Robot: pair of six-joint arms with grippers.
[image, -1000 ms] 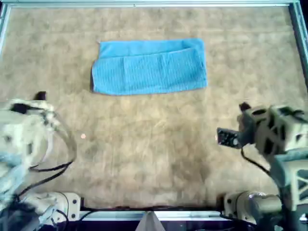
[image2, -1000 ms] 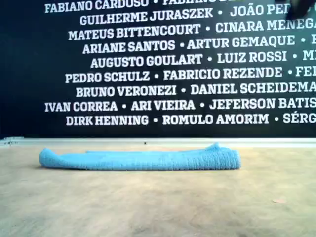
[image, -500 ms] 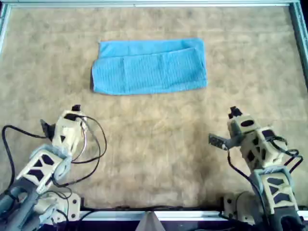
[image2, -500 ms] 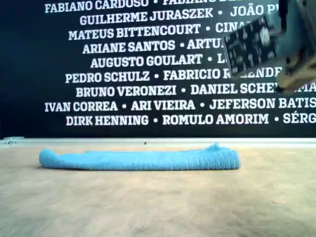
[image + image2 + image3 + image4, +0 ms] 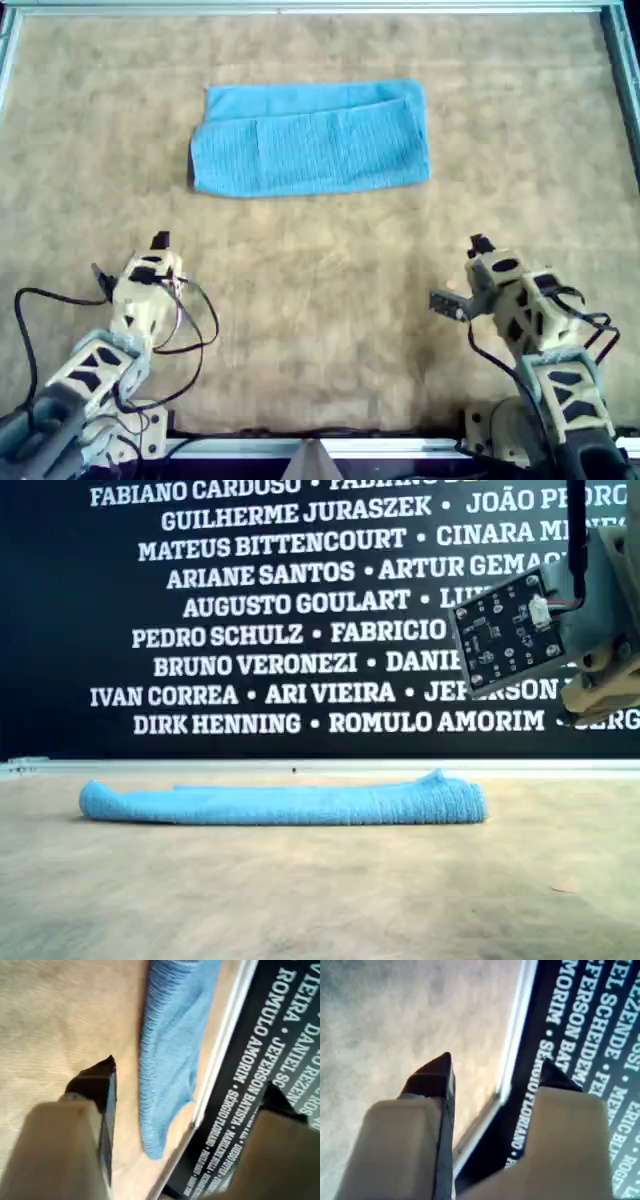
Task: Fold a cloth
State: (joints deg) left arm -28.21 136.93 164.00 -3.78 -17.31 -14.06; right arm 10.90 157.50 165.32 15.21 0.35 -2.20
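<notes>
The robot's right gripper needs to fold the cloth next, so it should grab the cloth by its short open edge, as the folded cloth's broad middle lies flat on the tabletop.
The cloth is light blue and lies folded into a flat rectangle at the far middle of the overhead view; its top layer leaves a strip of the lower layer showing along the far side. It appears as a low blue band in the exterior view. My left gripper hangs at the overhead view's lower left, well short of the cloth. It is open and holds nothing. My right gripper hangs at the overhead view's lower right, also apart from the cloth. Its jaws are open and empty.
The tan, carpet-like table top ends in a metal rail along the far edge. Behind the rail stands a black wall with white names. Loose cables loop beside the left arm. The right arm's circuit board shows at the exterior view's right.
Both arms have dropped from close under the overhead camera and drawn back slightly toward the near edge. The right arm has sunk further into the exterior view. The cloth has not moved.
</notes>
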